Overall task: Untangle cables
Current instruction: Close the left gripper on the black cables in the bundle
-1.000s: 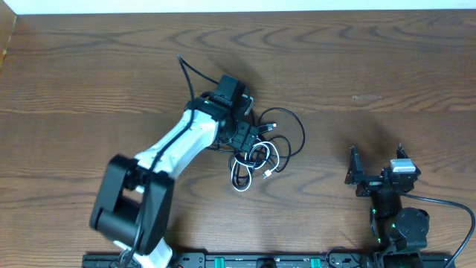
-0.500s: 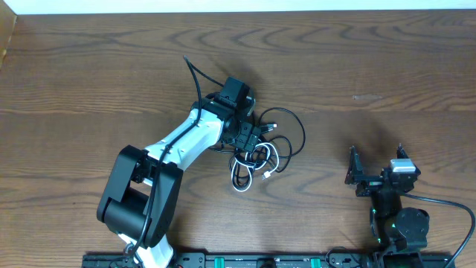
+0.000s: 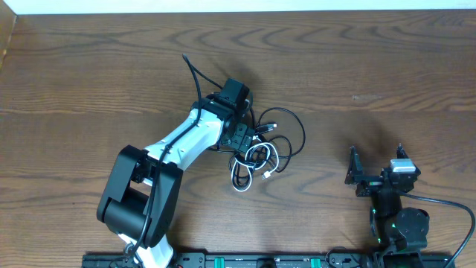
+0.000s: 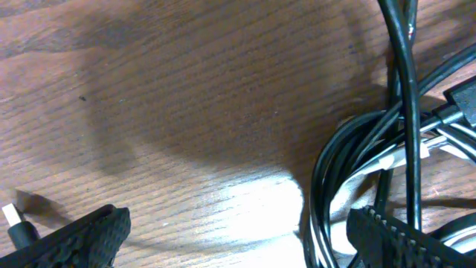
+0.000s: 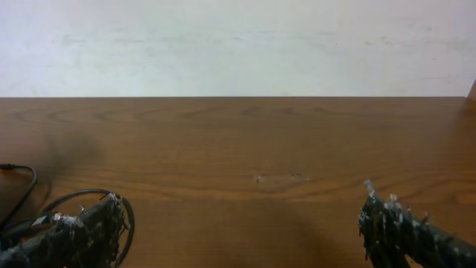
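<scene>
The robot's left gripper will next grab the black cable bundle (image 4: 324, 193) at the edge of the tangle, which leaves loops free for the right gripper to untangle.
The cables (image 3: 262, 151) lie in a tangle of black loops with one white cord at the table's middle. My left gripper (image 3: 245, 140) hangs open low over the tangle's left side. In the left wrist view its fingertips (image 4: 83, 237) straddle bare wood, and a bundle of black cables (image 4: 328, 183) with a white cord (image 4: 418, 151) lies just inside the right finger. Nothing is gripped. My right gripper (image 3: 376, 161) stands open near the front right, apart from the cables. In the right wrist view, the right gripper (image 5: 242, 240) holds nothing, and a black cable loop (image 5: 25, 184) shows far left.
The wooden table (image 3: 387, 67) stretches to a pale wall at the back. A black cable end (image 3: 187, 65) sticks out toward the back left of the tangle. A black plug with a white tip (image 4: 10, 216) lies outside my left finger.
The left arm has shifted slightly right and forward over the tangle, then held still. The right arm has not moved.
</scene>
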`<state>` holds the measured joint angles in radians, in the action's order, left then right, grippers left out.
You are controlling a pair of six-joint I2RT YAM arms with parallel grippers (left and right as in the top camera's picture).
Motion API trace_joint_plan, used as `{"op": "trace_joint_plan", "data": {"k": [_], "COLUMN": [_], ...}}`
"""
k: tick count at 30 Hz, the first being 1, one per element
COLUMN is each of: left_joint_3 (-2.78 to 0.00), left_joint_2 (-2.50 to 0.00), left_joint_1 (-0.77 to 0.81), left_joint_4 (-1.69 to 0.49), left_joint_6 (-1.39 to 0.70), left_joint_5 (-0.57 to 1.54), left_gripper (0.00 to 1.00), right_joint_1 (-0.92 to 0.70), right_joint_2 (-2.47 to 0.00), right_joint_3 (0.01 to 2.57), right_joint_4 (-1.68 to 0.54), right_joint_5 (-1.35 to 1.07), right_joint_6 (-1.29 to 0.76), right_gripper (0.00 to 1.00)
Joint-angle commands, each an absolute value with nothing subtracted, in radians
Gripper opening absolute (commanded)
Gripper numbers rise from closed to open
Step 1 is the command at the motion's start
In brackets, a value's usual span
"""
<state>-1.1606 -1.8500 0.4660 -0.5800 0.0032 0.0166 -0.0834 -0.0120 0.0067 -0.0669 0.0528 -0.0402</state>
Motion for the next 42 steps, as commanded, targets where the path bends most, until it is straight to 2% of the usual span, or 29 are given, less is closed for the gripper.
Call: {"op": "trace_joint_plan", "data": {"k": [1,23,26,35,36,39,42], "left_joint_3": [-1.176,-1.116,-1.114,-1.097,-1.097,-1.097,-1.097], "left_joint_2": [-1.858,-1.859,-1.859,-1.859,-1.859,-1.859,-1.859], "left_joint_1": [0.465,0.466,0.466,0.466,0.466,0.466,0.466], "left_joint_4": [-0.585,-0.563,-0.563,-0.56,-0.559,-0.559,-0.559], "left_joint_6": [0.002,0.002,0.002,0.002,0.002,0.002,0.002], "left_joint_5": [0.02,0.071,0.071,0.071,0.071,0.072,0.072], "left_gripper": [0.98,0.98,0.88,0.87,0.85,0.69,0.62], "right_joint_1": [-0.079,-0.079,-0.079,-0.079,-0.079,-0.079,-0.079], "right_joint_2": [-0.005,-0.005,-0.005,-0.005,-0.005,-0.005,-0.005], "right_joint_3": [0.006,0.006,0.006,0.006,0.006,0.006,0.006], "right_joint_4": [-0.071,-0.071,-0.071,-0.071,-0.071,-0.071,-0.071], "right_joint_5": [0.057,0.057,0.057,0.057,0.057,0.057,0.057], "right_joint_6": [-0.028,-0.028,-0.028,-0.028,-0.028,-0.028,-0.028], "right_gripper": [0.99,0.99,0.99,0.99,0.99,0.99,0.99]}}
